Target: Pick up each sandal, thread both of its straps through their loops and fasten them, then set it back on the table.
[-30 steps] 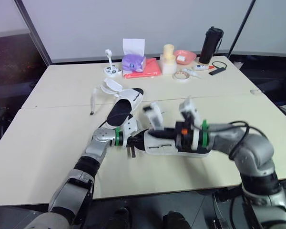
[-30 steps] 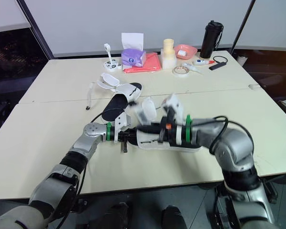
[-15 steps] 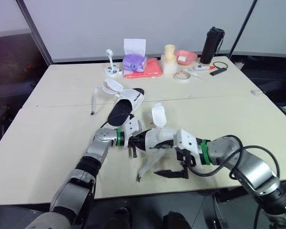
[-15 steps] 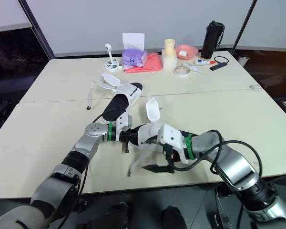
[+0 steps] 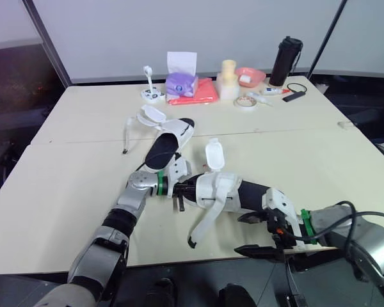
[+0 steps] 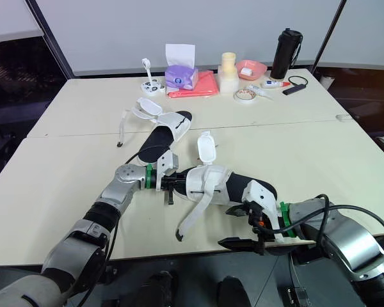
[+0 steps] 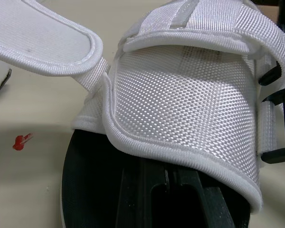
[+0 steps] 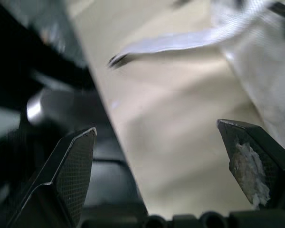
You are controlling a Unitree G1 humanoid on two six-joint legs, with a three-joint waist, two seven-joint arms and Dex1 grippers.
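My right gripper should next grip the sandal's long strap by its lower part near the loose tip (image 5: 200,230), as it trails slack from the sandal's upper.
The near sandal (image 5: 225,189), white with a black footbed, lies on the table (image 5: 70,192) in front of me. My left gripper (image 5: 180,188) is shut on its end, its fingers (image 7: 180,202) on the black footbed under the white upper. One long strap (image 5: 203,225) trails loose toward the table's front edge, and a short flap (image 5: 213,154) stands up. My right gripper (image 5: 256,233) is open at the front edge, apart from the sandal, with nothing between its fingers (image 8: 73,171). The second sandal (image 5: 169,136) lies farther back with its straps undone.
Along the far edge stand a purple tissue box (image 5: 178,82), a red cloth (image 5: 193,91), a cream stack (image 5: 227,79), a pink bowl (image 5: 247,76), a tape roll (image 5: 244,102) and a black bottle (image 5: 285,60). A seam (image 5: 307,131) crosses the tabletop.
My right gripper opened, let go of the near sandal and drew back to the table's front edge. The long strap dropped loose onto the table. The left gripper kept its hold.
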